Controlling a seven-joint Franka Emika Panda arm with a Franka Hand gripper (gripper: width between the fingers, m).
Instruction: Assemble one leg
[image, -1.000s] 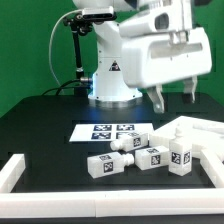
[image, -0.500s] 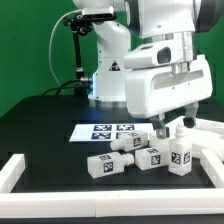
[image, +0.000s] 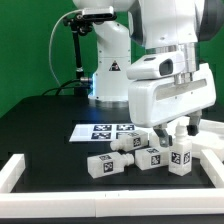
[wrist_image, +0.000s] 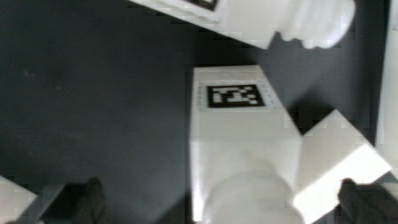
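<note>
The fingers are on either side of the leg's round end (wrist_image: 249, 190), so my gripper closes on the leg next.
Several white legs with square tags are in a loose group on the black table: one lying at the exterior view's left (image: 105, 166), one lying behind (image: 130, 143), one lying in the middle (image: 150, 158) and the rightmost (image: 180, 155) standing upright. My gripper (image: 177, 135) is open and hangs just above the rightmost leg. In the wrist view that leg (wrist_image: 235, 120) shows its tag, and its round end lies between my open gripper (wrist_image: 228, 205) fingers, one dark fingertip (wrist_image: 80, 200) on each side, apart from it. Another leg (wrist_image: 285, 20) lies beyond.
The marker board (image: 112, 130) lies behind the legs. The large flat white panel (image: 205, 135) lies at the exterior view's right, close to the rightmost leg, and shows in the wrist view (wrist_image: 356, 150). A white raised border (image: 100, 207) runs along the table's front and left.
My gripper has come down from well above the table to just over the rightmost leg, still open. The legs have not moved.
</note>
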